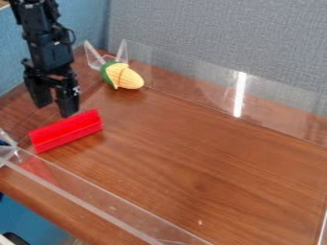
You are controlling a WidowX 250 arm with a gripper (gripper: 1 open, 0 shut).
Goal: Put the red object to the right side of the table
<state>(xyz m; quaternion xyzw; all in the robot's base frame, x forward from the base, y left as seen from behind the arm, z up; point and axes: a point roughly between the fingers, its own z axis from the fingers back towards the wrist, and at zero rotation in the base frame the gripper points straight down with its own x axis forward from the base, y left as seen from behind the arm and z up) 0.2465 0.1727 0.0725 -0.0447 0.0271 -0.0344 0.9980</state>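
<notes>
My gripper grabs the red bar by its middle (65, 131) next, to carry it to the table's right side.
The red object (65, 131), a bright red bar, lies flat on the table (192, 144) near its left end. My gripper (54, 99) hangs just above and behind the bar's left part, pointing down. Its black fingers (72, 98) stand open with nothing between them, clear of the bar.
A yellow-and-green corn toy (122, 76) lies at the back left near the clear wall. Low clear acrylic walls (236, 91) edge the tabletop at the back and front. Glossy wood stretches to the right of the bar.
</notes>
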